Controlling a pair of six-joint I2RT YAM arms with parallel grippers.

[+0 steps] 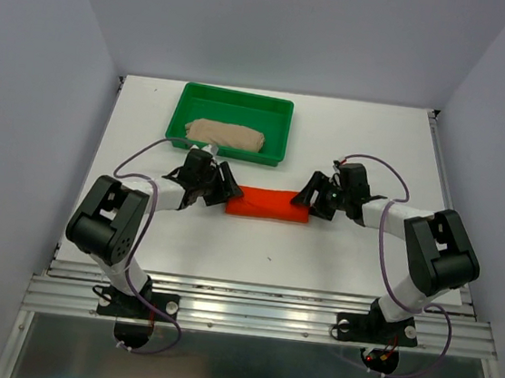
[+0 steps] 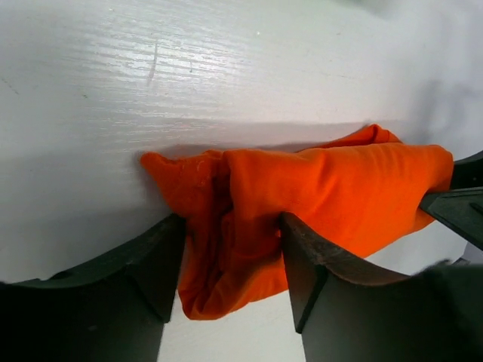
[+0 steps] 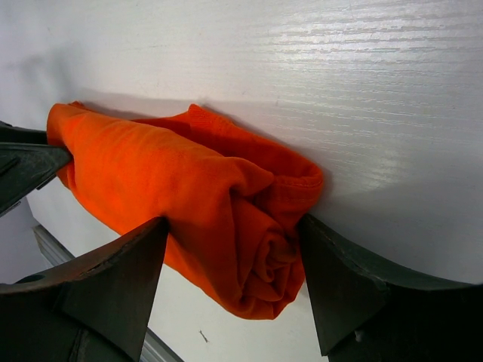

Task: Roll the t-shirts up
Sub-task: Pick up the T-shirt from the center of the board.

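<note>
My right gripper is going to grab the orange-red roll next, across its spiral end (image 1: 301, 210) and opposite my left gripper. The roll will then stay rolled while it is carried level into the tray (image 1: 240, 95).
The orange-red t-shirt (image 1: 267, 204) lies on the white table as a tight horizontal roll. My left gripper (image 1: 225, 189) is at its left end, and in the left wrist view (image 2: 232, 226) the jaws are partly apart, closing, with the loose fabric end (image 2: 226, 249) between them. My right gripper (image 1: 311, 198) is at the right end. There (image 3: 234, 226) the open jaws straddle the spiral end of the roll (image 3: 279, 256), with the cloth brushing both fingers. The beige t-shirt (image 1: 227, 134) lies rolled in the green tray (image 1: 240, 95).
The green tray sits at the back left of the table, just behind my left gripper. Grey walls close in the table on the left, right and back. A metal rail (image 1: 257, 313) runs along the near edge.
</note>
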